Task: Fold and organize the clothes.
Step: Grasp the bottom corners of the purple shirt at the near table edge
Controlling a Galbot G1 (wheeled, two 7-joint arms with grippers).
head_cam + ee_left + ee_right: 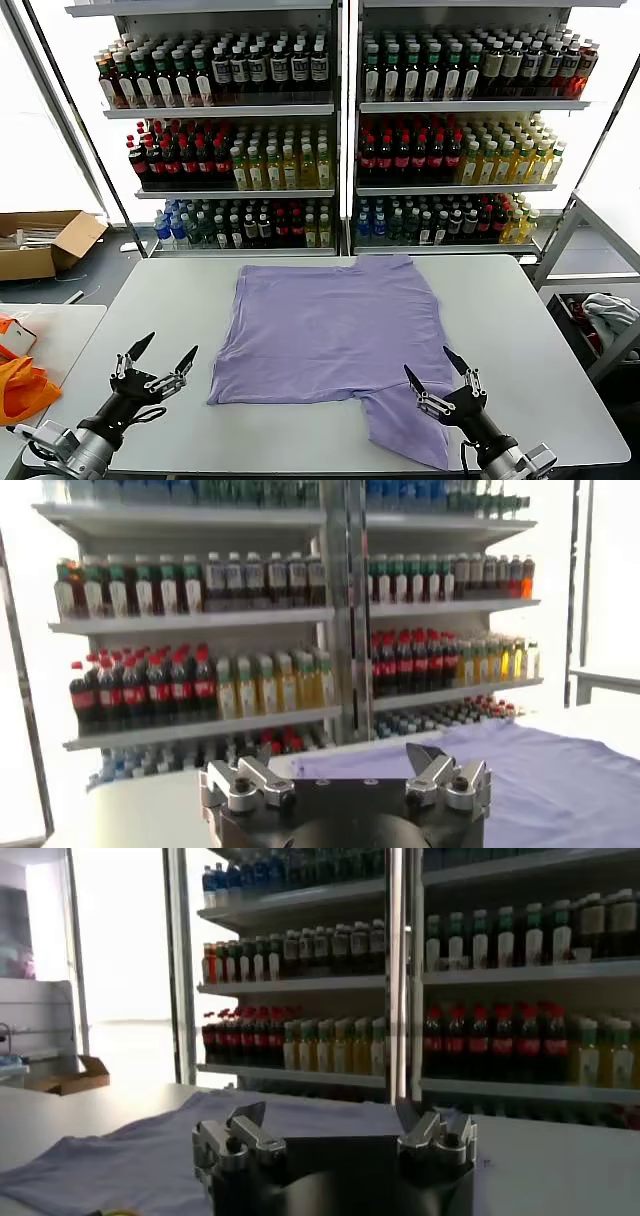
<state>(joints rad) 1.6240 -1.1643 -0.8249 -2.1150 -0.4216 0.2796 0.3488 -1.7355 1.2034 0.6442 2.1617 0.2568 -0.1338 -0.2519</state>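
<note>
The right gripper grabs the T-shirt's sleeve at its outer end near the table edge next, to fold the lavender T-shirt (330, 335) neatly.
A plain lavender T-shirt (330, 335) lies spread flat on the grey table (530, 330), one sleeve hanging toward the front edge at the right. It also shows in the left wrist view (560, 775) and the right wrist view (130, 1153). My left gripper (163, 362) is open and empty, high over the table just left of the shirt's front left corner. My right gripper (437, 374) is open and empty, over the front sleeve near the table's front edge. No printed shirt is in view.
Shelves of bottled drinks (340, 130) stand behind the table. An orange fabric item (22, 385) lies on a side table at the left, a cardboard box (45, 240) on the floor beyond it. A white-grey cloth bundle (608, 315) sits in a rack at the right.
</note>
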